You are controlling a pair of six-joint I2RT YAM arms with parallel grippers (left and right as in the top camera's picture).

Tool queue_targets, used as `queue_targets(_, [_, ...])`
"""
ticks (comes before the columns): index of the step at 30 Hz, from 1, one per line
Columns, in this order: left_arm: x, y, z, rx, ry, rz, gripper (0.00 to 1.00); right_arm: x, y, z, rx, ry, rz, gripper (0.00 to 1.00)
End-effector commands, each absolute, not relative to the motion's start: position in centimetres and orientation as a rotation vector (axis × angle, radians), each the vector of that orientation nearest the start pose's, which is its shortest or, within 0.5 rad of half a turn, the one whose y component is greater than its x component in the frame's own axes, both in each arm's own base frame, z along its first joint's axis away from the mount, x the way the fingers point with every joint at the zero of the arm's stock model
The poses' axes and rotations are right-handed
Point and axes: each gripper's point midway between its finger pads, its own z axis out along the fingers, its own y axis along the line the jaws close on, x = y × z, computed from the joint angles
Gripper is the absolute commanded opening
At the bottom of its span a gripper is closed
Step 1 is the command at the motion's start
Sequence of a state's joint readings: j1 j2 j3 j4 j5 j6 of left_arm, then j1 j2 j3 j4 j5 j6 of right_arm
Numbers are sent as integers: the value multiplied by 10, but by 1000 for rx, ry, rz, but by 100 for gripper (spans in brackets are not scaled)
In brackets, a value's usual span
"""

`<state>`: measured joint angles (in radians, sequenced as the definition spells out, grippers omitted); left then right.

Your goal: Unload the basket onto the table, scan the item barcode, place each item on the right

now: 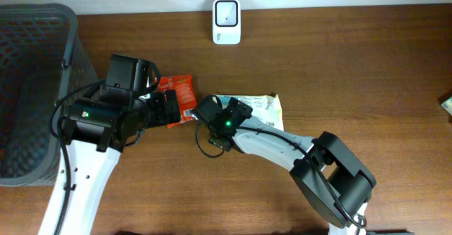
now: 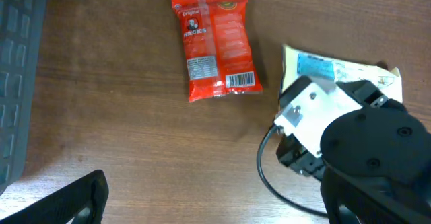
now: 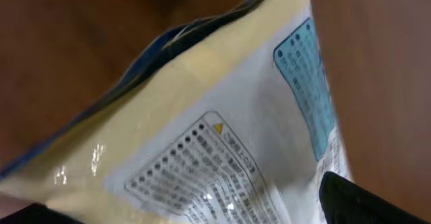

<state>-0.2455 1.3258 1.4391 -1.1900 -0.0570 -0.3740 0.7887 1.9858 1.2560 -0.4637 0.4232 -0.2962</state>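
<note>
My right gripper will next pick up the cream and white packet (image 3: 222,133) by its printed body at the dark-edged end (image 3: 145,72). Then I can scan its barcode.
A red snack packet (image 2: 217,52) lies flat on the wooden table with its barcode (image 2: 241,81) facing up. A cream and white packet (image 1: 260,108) lies to its right, printed side up. My right gripper (image 1: 223,116) hangs over that packet's left end. In the right wrist view the cream packet (image 3: 222,130) fills the frame between wide-apart fingers (image 3: 377,200), so this gripper (image 3: 202,218) is open and grips nothing. My left gripper (image 1: 171,108) is open at the red packet's (image 1: 182,94) near edge, both fingers (image 2: 74,200) showing. The white scanner (image 1: 227,21) stands at the table's far edge.
A dark grey mesh basket (image 1: 35,87) fills the left side of the table. The right arm's wrist and cable (image 2: 357,143) crowd the space just right of the left gripper. A small object (image 1: 447,104) sits at the far right edge.
</note>
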Motion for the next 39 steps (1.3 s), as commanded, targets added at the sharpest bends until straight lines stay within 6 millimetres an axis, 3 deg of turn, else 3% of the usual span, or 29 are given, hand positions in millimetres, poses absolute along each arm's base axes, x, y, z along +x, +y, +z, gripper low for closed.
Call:
queue_targets(1, [303,-64,246,-182,2628,-129,99,363,239,11,-1234,2366,-409,90])
queue_targets(2, [303,-64,246,-182,2628,-129,99,365,237,8,-1220,2391,-361,80])
queue_targets(3, [303,-64,246,-182,2628,-129,99,369,230,6,-1178,2423,-330,61])
queue_targets(5, [303,-64,246,-182,2628,-129,99,380,210,6,-1004,2498,-318,45])
queue_targets(6, [303,-64,246,-182,2628,-129,99,385,201,6,-921,2529,-310,17])
queue_targets(7, [303,-64,246,-182,2628,-129,99,391,191,7,-807,2563,-295,4])
queue_targets(10, [303,-64,246,-182,2628,-129,99,405,199,19,-713,2618,-14,4])
queue_targets(12, [303,-64,246,-182,2628,-129,99,428,214,61,-606,2599,237,4])
queue_targets(16, [303,-64,246,-182,2628,-129,99,474,254,188,-530,2343,777,4])
queue_targets(18, [303,-64,246,-182,2628,-129,99,498,257,250,-437,2172,938,4])
queue_targets(20, [303,-64,246,-181,2628,-130,99,520,256,290,-338,2016,1071,4])
queue_targets(23, [303,-64,246,-182,2628,-129,99,544,265,318,-237,1845,1234,4])
queue_targets(27, [303,-64,246,-182,2628,-129,99,570,278,321,-123,1634,1516,4])
queue_targets(29, [303,-64,246,-182,2628,-129,99,588,275,297,15,1604,1591,4])
queue_targets(32, [303,-64,246,-182,2628,-129,99,617,265,239,227,1635,1618,4])
queue_targets(34, [303,-64,246,-182,2628,-129,99,626,256,215,282,1662,1612,4])
queue_targets(39, [303,-64,246,-182,2628,-129,99,632,233,216,274,1636,1600,4])
